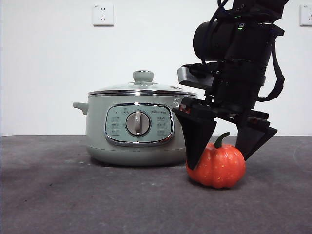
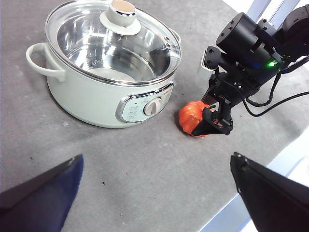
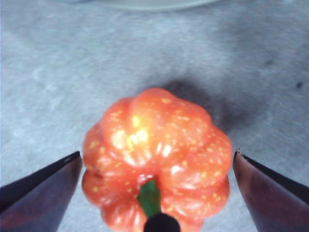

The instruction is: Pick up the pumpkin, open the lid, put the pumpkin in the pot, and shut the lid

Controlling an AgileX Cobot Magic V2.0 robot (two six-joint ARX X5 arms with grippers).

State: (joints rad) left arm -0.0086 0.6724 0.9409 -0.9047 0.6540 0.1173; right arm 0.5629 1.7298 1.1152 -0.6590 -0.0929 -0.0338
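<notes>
My right gripper grabs the orange pumpkin by its ribbed body (image 1: 217, 165) next, to get the pumpkin into the pot (image 1: 132, 131).
The orange pumpkin (image 1: 217, 165) (image 2: 191, 116) (image 3: 157, 162) with its green stem sits on the grey table just right of the pot (image 1: 132, 131) (image 2: 91, 92). My right gripper (image 1: 222, 152) (image 3: 157, 164) hangs over it, open, one jaw on each side of the pumpkin with small gaps. The glass lid (image 1: 142, 87) (image 2: 116, 41) with its pale green knob rests shut on the pot. My left gripper (image 2: 157, 166) is open, held high above the table in front of the pot, with nothing between its jaws.
The grey table (image 1: 73, 195) runs to a white wall with a socket (image 1: 103, 14). The pot's dial (image 1: 138, 123) faces the front. The table edge (image 2: 251, 193) lies close beyond the pumpkin in the left wrist view.
</notes>
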